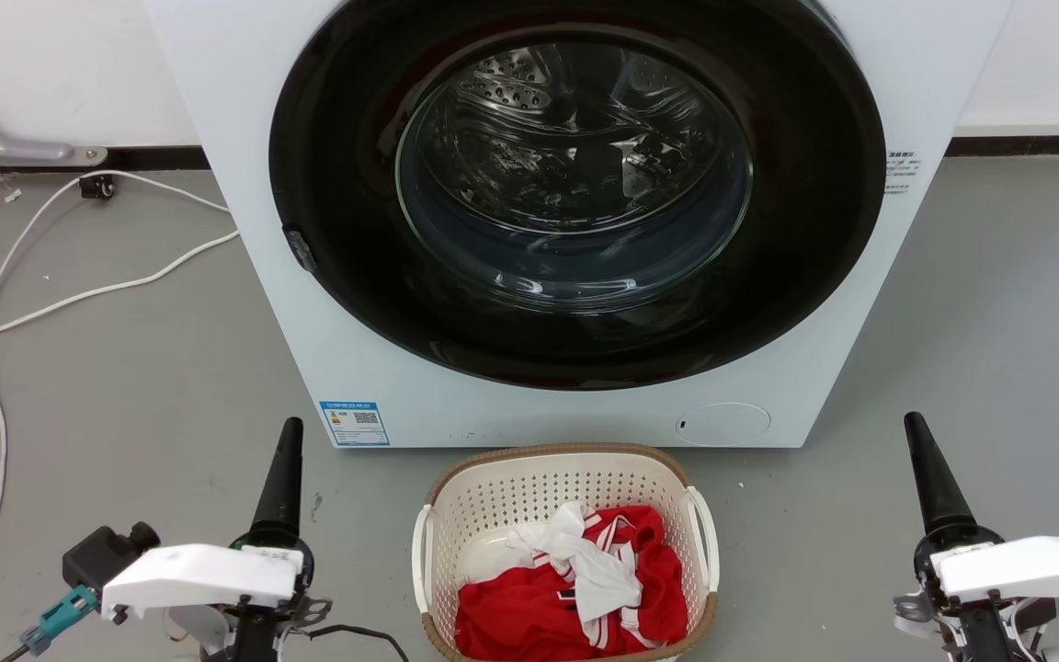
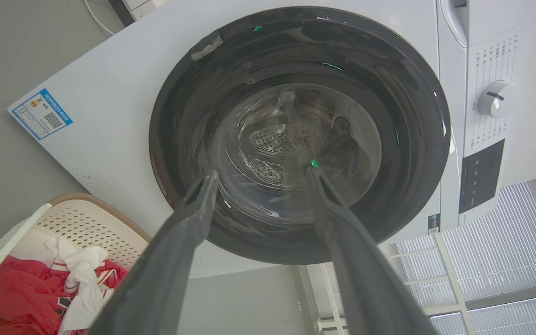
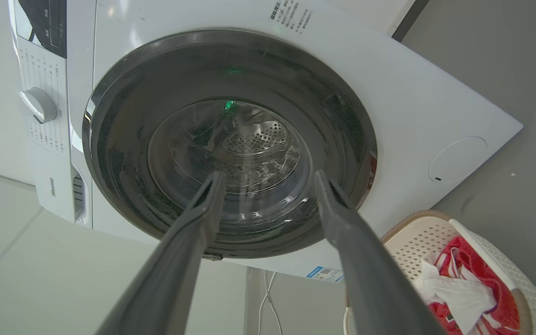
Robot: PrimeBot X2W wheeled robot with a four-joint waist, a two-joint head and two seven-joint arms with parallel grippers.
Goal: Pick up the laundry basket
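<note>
The basket's body is far wider than the open fingers. My left gripper will grab the basket by its slim white loop handle next.
The laundry basket stands on the grey floor right in front of the washing machine, cream-white and perforated with a brown rim, holding red and white clothes. White loop handles sit on its left and right sides. My left gripper hovers to the basket's left and my right gripper to its right, both well apart from it. In the left wrist view the left gripper is open and empty, with the basket at lower left. The right gripper is open too, with the basket at lower right.
The white washing machine with its round dark glass door shut rises just behind the basket. A white cable trails over the floor at the left. Bare grey floor lies on either side of the basket.
</note>
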